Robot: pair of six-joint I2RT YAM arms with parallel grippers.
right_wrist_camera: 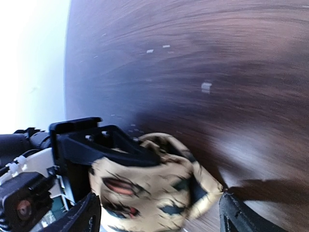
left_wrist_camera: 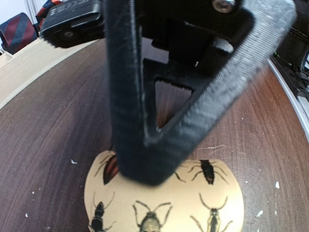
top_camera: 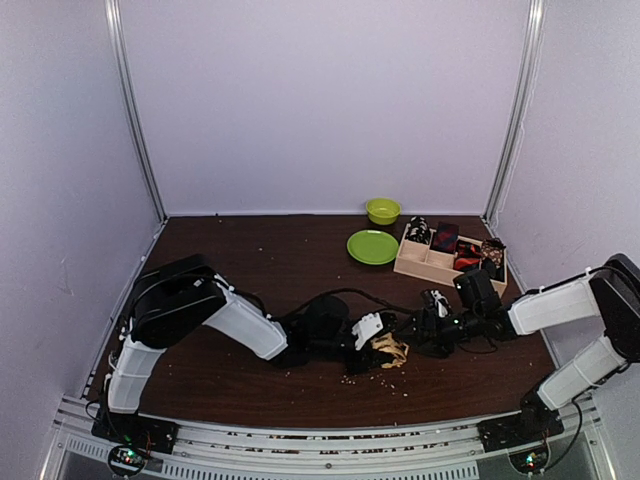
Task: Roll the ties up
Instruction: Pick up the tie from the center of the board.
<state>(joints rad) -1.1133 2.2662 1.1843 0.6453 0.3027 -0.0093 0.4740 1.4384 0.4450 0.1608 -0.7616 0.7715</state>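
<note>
My right gripper is to set the rolled tan tie in the tray, so next it needs to pinch the tie across both sides and keep its layers together.
A tan tie (top_camera: 392, 351) printed with dark insects lies bunched into a loose roll on the dark wooden table, near its front middle. My left gripper (top_camera: 378, 338) is shut on it. In the left wrist view a black finger (left_wrist_camera: 145, 164) presses on the top of the tan tie (left_wrist_camera: 164, 205). In the right wrist view the tan tie (right_wrist_camera: 159, 186) sits under that black finger (right_wrist_camera: 111, 145). My right gripper (right_wrist_camera: 161, 215) stands open, one fingertip on each side of the roll and not gripping it. From above, the right gripper (top_camera: 418, 330) is just right of the roll.
A wooden compartment tray (top_camera: 428, 266) at the back right holds several rolled ties (top_camera: 444, 237); its wall (left_wrist_camera: 24, 67) and a red-navy striped roll (left_wrist_camera: 17, 31) show in the left wrist view. A green plate (top_camera: 372, 246) and green bowl (top_camera: 383, 210) lie beside it. Crumbs (top_camera: 350, 378) dot the table.
</note>
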